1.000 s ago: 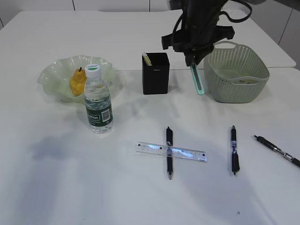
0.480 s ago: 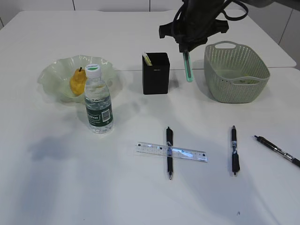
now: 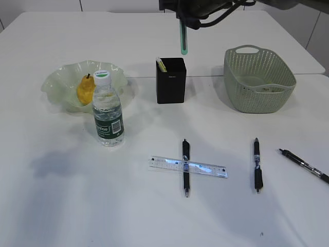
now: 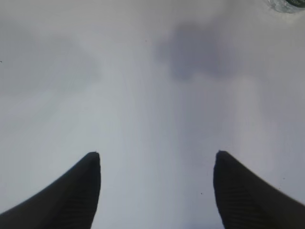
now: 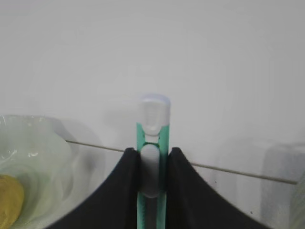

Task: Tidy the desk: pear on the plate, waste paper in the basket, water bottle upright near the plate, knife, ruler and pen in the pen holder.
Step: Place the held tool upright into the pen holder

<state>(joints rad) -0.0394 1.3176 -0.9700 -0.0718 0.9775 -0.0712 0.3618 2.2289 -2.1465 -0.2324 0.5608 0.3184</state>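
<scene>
My right gripper needs to bring the knife down into the pen holder before letting it go. The green knife's lower end [image 3: 184, 51] is above the black pen holder's rim [image 3: 175, 60], so the knife would fall if I released it now.
My right gripper [image 3: 182, 15] [image 5: 153, 150] is shut on the green knife [image 3: 183, 40] [image 5: 153, 110], which hangs upright above the black pen holder [image 3: 171, 82] without touching it. The pear [image 3: 84, 90] lies on the pale-green plate [image 3: 55, 78], which also shows in the right wrist view [image 5: 33, 143]. The water bottle [image 3: 108, 110] stands upright in front of the plate. The clear ruler [image 3: 211, 169] lies across a black pen [image 3: 185, 152]. A small yellow-green item lies in the basket [image 3: 259, 77]. My left gripper [image 4: 157, 155] is open and empty over bare table.
Two more black pens [image 3: 256, 164] [image 3: 304, 164] lie on the table at the right front. A yellow item [image 3: 161, 64] sticks out of the pen holder's left corner. The bottle's base shows at the top right of the left wrist view [image 4: 286, 4].
My right gripper has risen and moved left with the knife, from beside the basket to above the pen holder. Nothing else has moved.
</scene>
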